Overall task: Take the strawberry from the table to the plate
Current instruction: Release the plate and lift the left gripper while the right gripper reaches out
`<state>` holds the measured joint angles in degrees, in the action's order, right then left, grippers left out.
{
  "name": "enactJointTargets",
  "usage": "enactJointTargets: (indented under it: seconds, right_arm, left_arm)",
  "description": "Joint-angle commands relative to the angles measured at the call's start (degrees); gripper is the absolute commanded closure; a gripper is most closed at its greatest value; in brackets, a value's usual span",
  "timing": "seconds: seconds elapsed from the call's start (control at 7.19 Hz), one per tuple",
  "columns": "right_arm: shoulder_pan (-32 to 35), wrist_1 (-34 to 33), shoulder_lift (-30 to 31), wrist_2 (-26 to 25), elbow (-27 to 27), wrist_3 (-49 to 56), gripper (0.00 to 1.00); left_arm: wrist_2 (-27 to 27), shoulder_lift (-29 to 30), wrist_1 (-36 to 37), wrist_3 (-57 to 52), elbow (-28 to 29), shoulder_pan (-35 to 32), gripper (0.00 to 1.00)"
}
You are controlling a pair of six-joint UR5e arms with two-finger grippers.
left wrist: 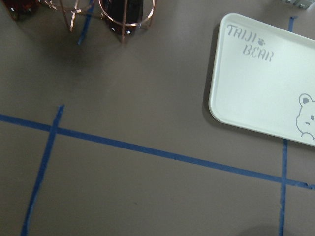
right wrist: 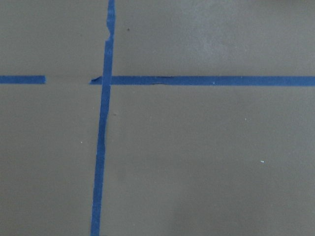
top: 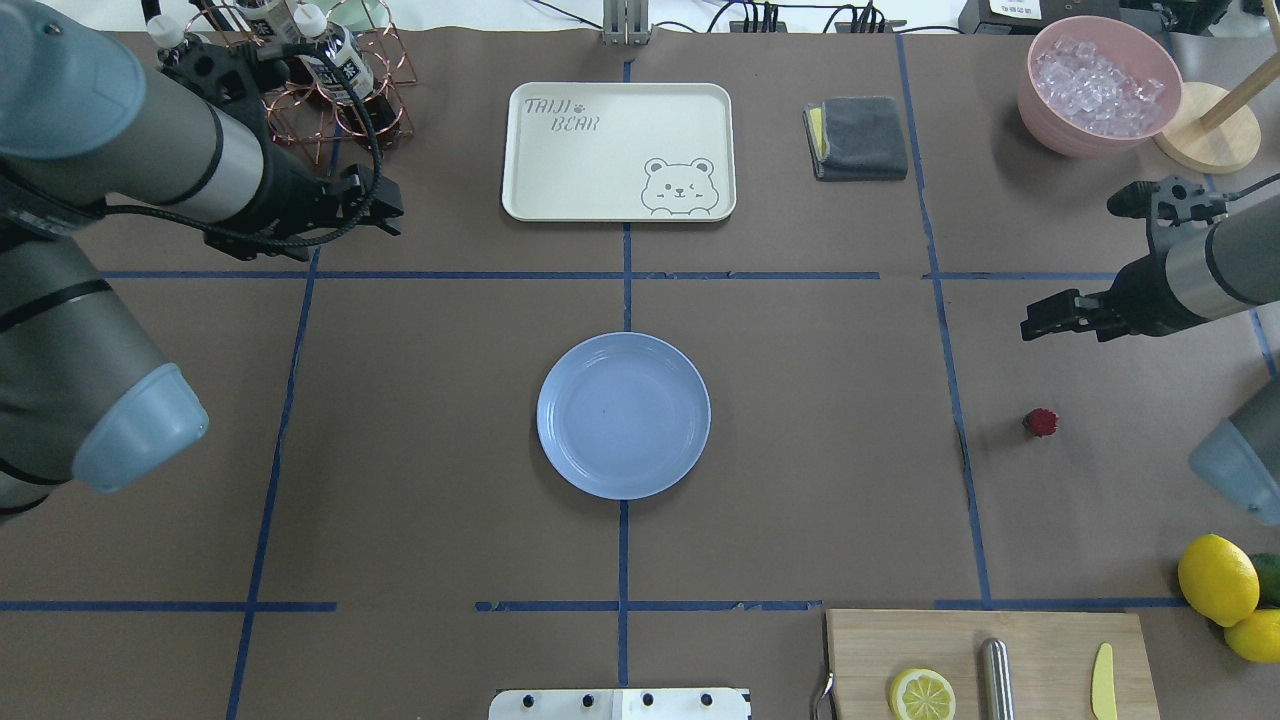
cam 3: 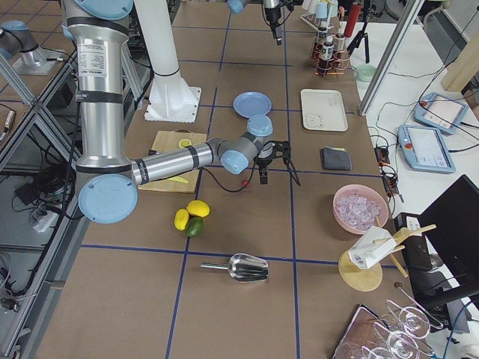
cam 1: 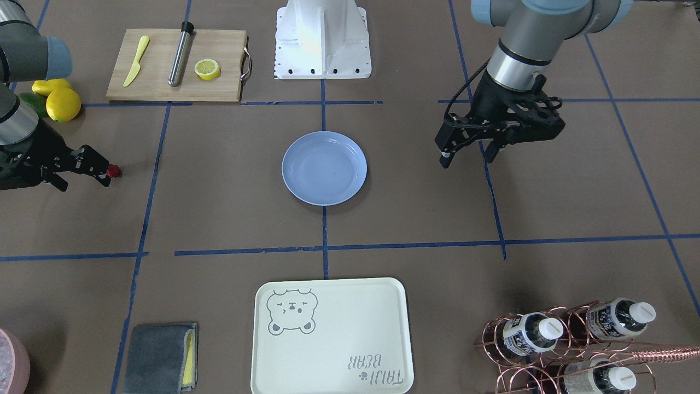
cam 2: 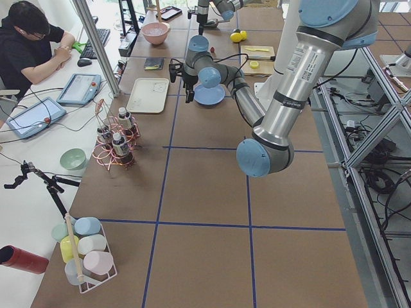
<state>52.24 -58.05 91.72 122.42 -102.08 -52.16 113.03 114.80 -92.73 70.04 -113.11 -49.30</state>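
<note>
The strawberry needs to go onto the light-blue plate (cam 1: 324, 168), so my right gripper should next grab the strawberry by its red body (cam 1: 114, 171).
The strawberry (top: 1041, 422) is a tiny dark-red berry lying alone on the brown table (cam 1: 410, 219), far off to the robot's right; it also shows as a red dot (cam 1: 114, 171). The light-blue plate (top: 623, 415) rests empty at the table's middle. My right gripper (cam 1: 86, 185) hovers open above the table, close to the strawberry, nothing between its fingers. The right wrist view holds only tape lines, no berry. My left gripper (cam 1: 467, 160) hangs open and empty on the other side of the plate, near the bottle rack (top: 330, 90).
A cream bear tray (cam 1: 331, 339) and grey cloth (cam 1: 158, 358) lie across the table from the robot. A cutting board (cam 1: 224, 87) with a lemon half (cam 1: 207, 69), whole lemons (cam 1: 63, 104) and a pink ice bowl (top: 1098, 85) are on the right arm's side.
</note>
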Motion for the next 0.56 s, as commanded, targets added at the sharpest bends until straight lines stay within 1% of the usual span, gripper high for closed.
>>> enactJointTargets:
  seconds: [0.0,0.14,0.42]
  right_arm:
    - [-5.4,1.8,2.1,-4.8,0.1,-0.8,0.00]
    - [-6.7,1.8,2.1,-5.7,0.6,-1.1,0.00]
    - [-8.5,1.7,2.4,-5.7,1.4,-1.0,0.00]
  left_arm:
    - [0.5,-0.2,1.3,-3.7,0.1,-2.2,0.00]
    - [0.5,-0.3,1.3,-3.6,0.1,-2.2,0.00]
    - [0.5,-0.2,1.3,-3.7,0.2,-2.2,0.00]
